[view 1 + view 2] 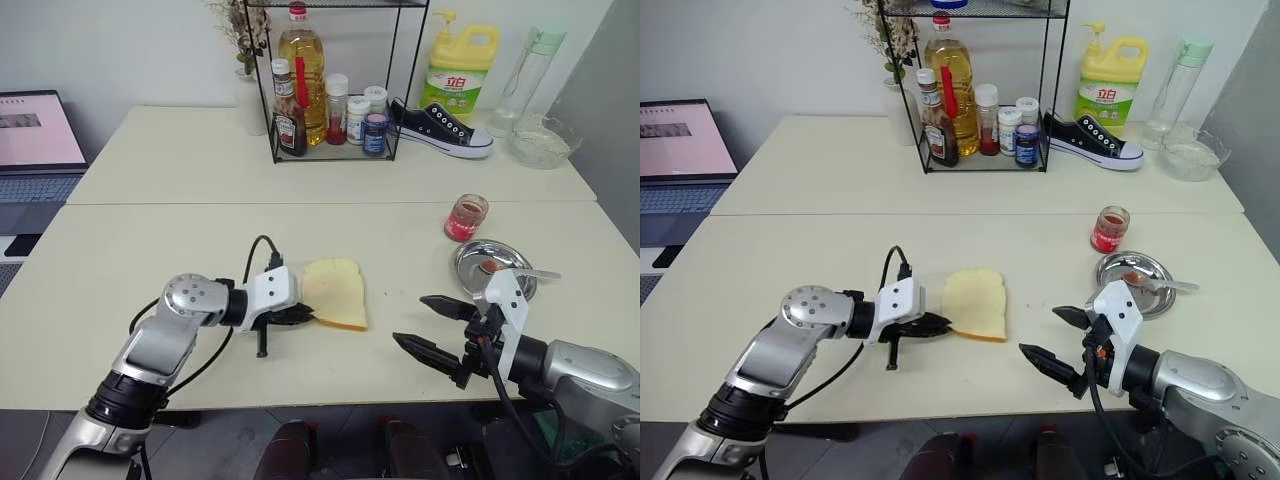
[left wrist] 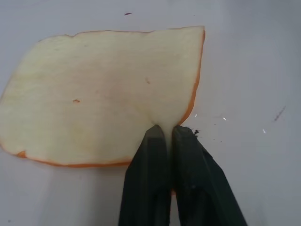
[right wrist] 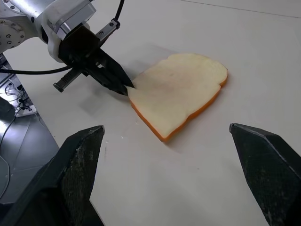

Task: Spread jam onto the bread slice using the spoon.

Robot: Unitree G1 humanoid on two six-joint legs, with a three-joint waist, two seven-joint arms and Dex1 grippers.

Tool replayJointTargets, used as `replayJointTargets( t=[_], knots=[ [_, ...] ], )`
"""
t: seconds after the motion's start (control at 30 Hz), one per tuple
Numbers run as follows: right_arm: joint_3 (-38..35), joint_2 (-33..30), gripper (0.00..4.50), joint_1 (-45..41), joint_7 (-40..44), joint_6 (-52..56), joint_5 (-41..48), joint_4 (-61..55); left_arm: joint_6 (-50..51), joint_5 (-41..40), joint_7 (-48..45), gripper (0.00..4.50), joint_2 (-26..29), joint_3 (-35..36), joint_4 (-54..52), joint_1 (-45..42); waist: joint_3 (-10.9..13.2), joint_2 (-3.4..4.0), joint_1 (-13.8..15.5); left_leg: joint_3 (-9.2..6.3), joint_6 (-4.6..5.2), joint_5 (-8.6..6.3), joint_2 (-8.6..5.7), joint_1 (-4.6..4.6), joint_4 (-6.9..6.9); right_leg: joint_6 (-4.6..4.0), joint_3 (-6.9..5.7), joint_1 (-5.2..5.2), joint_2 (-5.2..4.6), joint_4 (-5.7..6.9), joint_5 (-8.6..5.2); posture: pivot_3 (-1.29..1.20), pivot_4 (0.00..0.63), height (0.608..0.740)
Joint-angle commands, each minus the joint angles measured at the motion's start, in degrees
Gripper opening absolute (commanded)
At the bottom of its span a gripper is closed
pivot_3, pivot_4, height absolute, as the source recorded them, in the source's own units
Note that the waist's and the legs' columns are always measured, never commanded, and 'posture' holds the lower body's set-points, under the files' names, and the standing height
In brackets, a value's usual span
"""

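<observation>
Red jam smears the bowl of the spoon. So my right gripper next grabs the spoon by the clean handle (image 1: pixel 542 273) sticking out over the dish's rim.
The bread slice (image 1: pixel 337 292) lies flat near the table's front middle, pale with an orange-brown crust. My left gripper (image 1: pixel 302 318) reaches it from the left and is shut on the slice's near corner (image 2: pixel 164 129), the crust pinched between the two black fingers. To the right, my right gripper (image 1: pixel 411 320) hangs open and empty above the table, apart from the bread. The spoon (image 1: pixel 522 272) rests in a round steel dish (image 1: pixel 463 262) at the right, its bowl stained red. The jam (image 1: pixel 466 217) sits in a small glass jar just behind that dish.
At the back stands a wire rack (image 1: pixel 330 100) of bottles and jars, with a black sneaker (image 1: pixel 440 128), a yellow detergent bottle (image 1: pixel 460 62) and a glass bowl (image 1: pixel 541 141) to its right. A laptop (image 1: pixel 35 140) is at the far left.
</observation>
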Motion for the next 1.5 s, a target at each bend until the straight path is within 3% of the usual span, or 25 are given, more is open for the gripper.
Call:
replayJointTargets(
  t=[0.03, 0.2, 0.37, 0.53, 0.7, 0.87, 1.17, 1.5],
  knots=[
    [-0.65, -0.61, 4.5, -1.01, 0.76, -0.95, 0.18, -0.3, 0.07, -1.74, -1.28, 1.36, 0.86, -0.72, -1.1, -0.15, 0.0, 0.0, 0.0, 0.0, 0.0, 0.0, 0.0, 0.0, 0.0, 0.0, 0.0, 0.0, 0.0, 0.0, 0.0, 0.0, 0.15, 0.74],
    [-0.6, -0.28, 4.5, -1.29, 0.2, -0.8, 0.4, 0.02, 0.82, -2.78, -2.11, 2.97, 1.63, -0.91, -0.97, -0.08, 0.0, 0.0, 0.0, 0.0, 0.0, 0.0, 0.0, 0.0, 0.0, 0.0, 0.0, 0.0, 0.0, 0.0, 0.0, 0.0, 0.15, 0.74],
    [-4.44, -0.24, 4.5, 1.07, -1.4, -0.83, 2.15, -0.55, 7.8, -10.13, -8.16, 4.48, 7.52, 3.37, -2.58, -1.84, 0.0, 0.0, -0.06, -0.01, 0.0, 0.0, 0.01, 0.0, -0.01, 0.0, -0.01, -0.01, 0.01, 0.0, 0.0, 0.0, 0.15, 0.74],
    [-10.17, -0.42, 4.5, 5.79, -2.54, -1.35, 2.89, -0.91, 14.92, -17.22, -8.52, 4.48, 9.94, 7.64, -2.63, -5.15, 0.0, 0.0, 0.3, -0.01, 0.0, 0.0, 0.0, 0.0, 0.0, 0.0, -0.02, 0.0, 0.0, -0.01, 0.0, 0.0, 0.15, 0.74],
    [-24.09, 1.77, 4.5, 13.22, -6.12, -2.7, 3.64, 1.65, 12.41, -17.02, -0.16, 4.48, 0.61, 7.41, 0.08, -12.64, -0.02, -0.03, 1.64, -0.01, 0.0, 0.0, -0.06, -0.01, 0.11, 0.04, -0.04, 0.1, -0.02, -0.02, 0.02, 0.0, 0.15, 0.74],
    [-30.98, 7.25, 4.5, 13.04, -12.58, -4.78, 4.65, 7.67, 3.32, -13.49, 5.23, 4.48, -11.17, 2.96, 5.06, -17.02, -0.05, -0.03, 1.46, 0.05, 0.01, 0.0, -0.07, 0.18, 0.09, 0.06, 0.04, 0.28, -0.03, -0.04, 0.03, 0.0, 0.15, 0.74],
    [-31.89, 15.59, 4.5, 2.9, -19.08, -8.51, 5.6, 25.27, -4.73, -11.42, 6.48, 4.48, -23.61, -1.13, 15.32, -25.03, -0.19, 0.22, 0.97, 0.21, 0.01, 0.0, -0.06, 0.29, 0.01, 0.05, 0.03, 0.28, 0.03, -0.02, 0.03, 0.0, 0.15, 0.74],
    [-32.59, 22.68, 4.5, -7.49, -21.63, -11.18, 7.76, 41.56, -4.4, -11.07, 9.62, 4.48, -26.54, -2.06, 12.55, -22.51, -0.36, 0.56, 0.92, 0.28, 0.02, 0.01, -0.05, 0.34, -0.01, 0.05, 0.08, 0.29, 0.04, -0.01, 0.03, 0.0, 0.15, 0.74]
  ],
)
